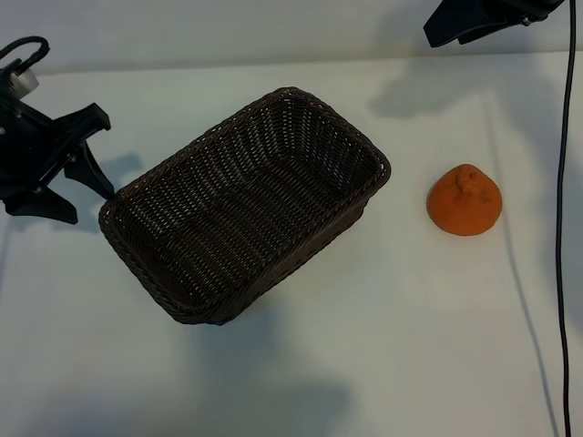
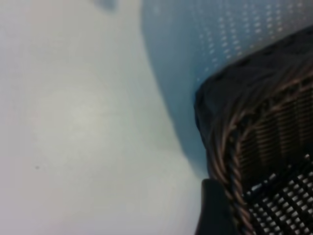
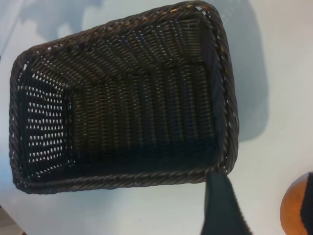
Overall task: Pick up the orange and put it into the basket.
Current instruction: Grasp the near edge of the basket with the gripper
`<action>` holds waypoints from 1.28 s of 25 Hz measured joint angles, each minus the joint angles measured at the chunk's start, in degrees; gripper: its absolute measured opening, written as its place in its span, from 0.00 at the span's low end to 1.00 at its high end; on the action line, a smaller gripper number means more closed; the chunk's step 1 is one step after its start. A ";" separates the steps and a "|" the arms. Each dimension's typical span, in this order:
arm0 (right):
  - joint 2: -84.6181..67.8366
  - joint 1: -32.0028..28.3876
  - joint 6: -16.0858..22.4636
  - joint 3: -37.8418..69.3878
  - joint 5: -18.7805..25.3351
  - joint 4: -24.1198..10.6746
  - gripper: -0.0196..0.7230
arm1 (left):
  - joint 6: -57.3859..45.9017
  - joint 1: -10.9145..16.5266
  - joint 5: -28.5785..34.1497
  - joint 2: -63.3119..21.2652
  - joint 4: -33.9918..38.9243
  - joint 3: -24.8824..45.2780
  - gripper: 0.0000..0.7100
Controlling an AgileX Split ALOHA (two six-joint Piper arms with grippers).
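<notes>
Next, my left gripper pinches the basket by its thin braided rim (image 1: 111,206), since the basket's body (image 1: 241,205) is far wider than my fingers.
The orange (image 1: 465,200) rests on the white table to the right of the basket, knob upward, touching nothing. The dark brown wicker basket (image 1: 364,146) lies diagonally in the middle, with nothing inside. My left gripper (image 1: 95,148) stands open just beside the basket's left corner, holding nothing; in the left wrist view one finger (image 2: 212,210) sits against the braided rim (image 2: 230,161). My right gripper (image 1: 465,23) hangs high at the far right, well above the orange. In the right wrist view its fingers (image 3: 222,205) are spread apart, with the basket (image 3: 122,181) ahead and the orange (image 3: 292,210) at the edge.
A black cable (image 1: 563,228) runs down the right edge of the table. Bare white tabletop (image 1: 383,364) lies in front of the basket and around the orange.
</notes>
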 joint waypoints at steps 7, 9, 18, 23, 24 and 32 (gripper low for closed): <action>0.00 0.00 0.02 0.00 0.00 -0.41 0.57 | 0.32 0.00 -4.56 0.17 -0.35 4.74 0.71; 0.00 0.00 0.07 0.00 0.00 -0.46 0.57 | 1.29 0.00 -4.51 0.17 -1.45 5.07 0.71; 0.00 0.00 0.09 0.00 0.00 -0.52 0.57 | 3.33 0.00 -6.47 0.17 -4.38 8.08 0.71; 0.00 0.00 0.13 0.00 0.00 -0.57 0.57 | 3.47 0.00 -10.36 0.17 -4.52 12.11 0.71; 0.00 0.00 0.13 0.00 0.00 -0.57 0.57 | 3.47 0.00 -11.09 0.17 -4.76 12.68 0.71; 0.00 0.00 0.13 0.00 0.00 -0.62 0.57 | 4.52 0.00 -19.38 0.17 -8.31 17.29 0.71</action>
